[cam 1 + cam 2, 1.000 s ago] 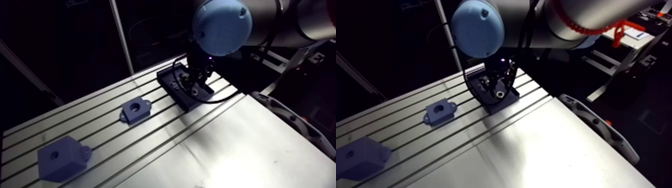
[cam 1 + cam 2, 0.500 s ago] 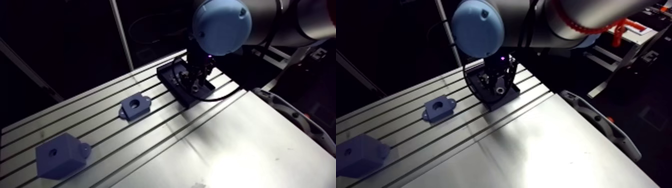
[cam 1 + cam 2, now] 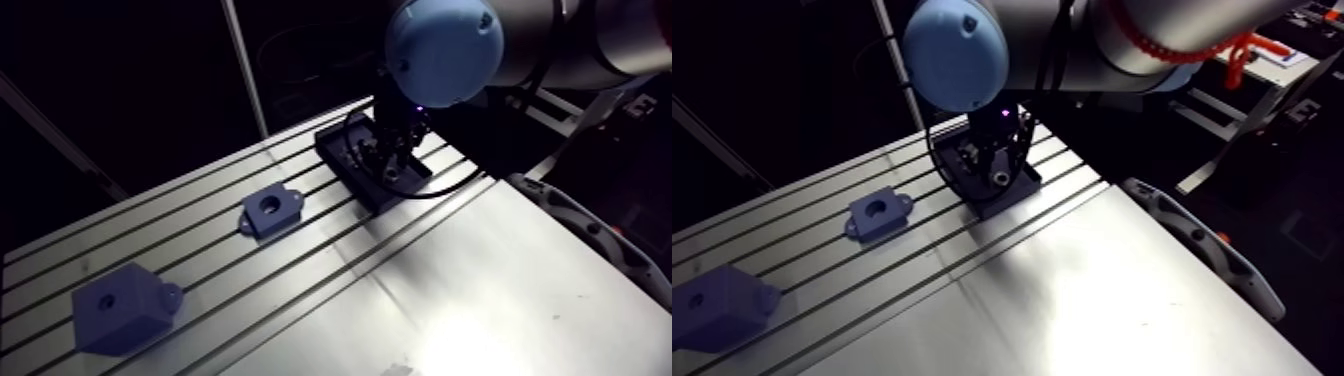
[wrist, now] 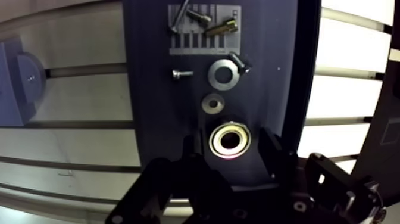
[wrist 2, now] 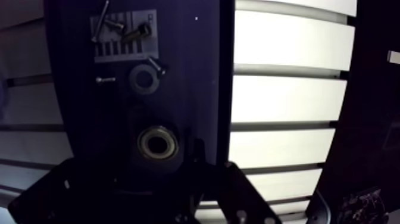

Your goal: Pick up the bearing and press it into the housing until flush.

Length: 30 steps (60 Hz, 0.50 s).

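Observation:
The bearing needs to be grabbed by its outer ring (image 4: 213, 142) next, so that my gripper can press it flush into the housing.
The bearing (image 4: 230, 140), a metal ring with a bright inner rim, lies on the flat floor of the dark tray (image 4: 155, 71). My gripper (image 4: 231, 149) hangs just over it, open, with one finger on each side of the ring and a small gap to each. In the arm view the gripper (image 3: 390, 165) stands over the tray (image 3: 335, 150) at the table's far side. A small blue housing (image 3: 270, 213) with a round bore and two ears lies on the slotted table to the left. A bigger blue block (image 3: 118, 310) with a hole sits near the front left.
Ahead of the gripper the tray also holds a large washer (image 4: 222, 74), a small washer (image 4: 213, 103), a screw (image 4: 182, 74) and bolts on a striped label (image 4: 205, 27). A smooth metal sheet (image 3: 480, 300) covers the table's front right. A grey curved object (image 3: 580, 235) lies along the right edge.
The gripper has come down a little closer to the tray. The view has shifted slightly with the arm. The blue parts have not moved.

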Each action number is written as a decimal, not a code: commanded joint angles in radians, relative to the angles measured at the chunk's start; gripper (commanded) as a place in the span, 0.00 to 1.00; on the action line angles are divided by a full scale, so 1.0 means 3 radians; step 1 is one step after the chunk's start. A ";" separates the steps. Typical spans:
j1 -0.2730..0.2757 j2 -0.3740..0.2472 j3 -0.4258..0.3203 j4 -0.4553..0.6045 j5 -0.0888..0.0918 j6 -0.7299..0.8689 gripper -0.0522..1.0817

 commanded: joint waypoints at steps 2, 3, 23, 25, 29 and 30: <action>0.0014 0.0011 0.0003 0.0002 0.0003 0.0000 0.43; 0.0011 0.0016 -0.0001 0.0002 -0.0001 0.0000 0.43; 0.0011 0.0027 -0.0001 0.0002 -0.0012 0.0000 0.46; 0.0010 0.0027 -0.0001 0.0002 -0.0012 0.0000 0.46; 0.0014 0.0027 -0.0001 0.0002 -0.0017 0.0000 0.46; 0.0014 0.0027 -0.0001 0.0002 -0.0017 0.0000 0.46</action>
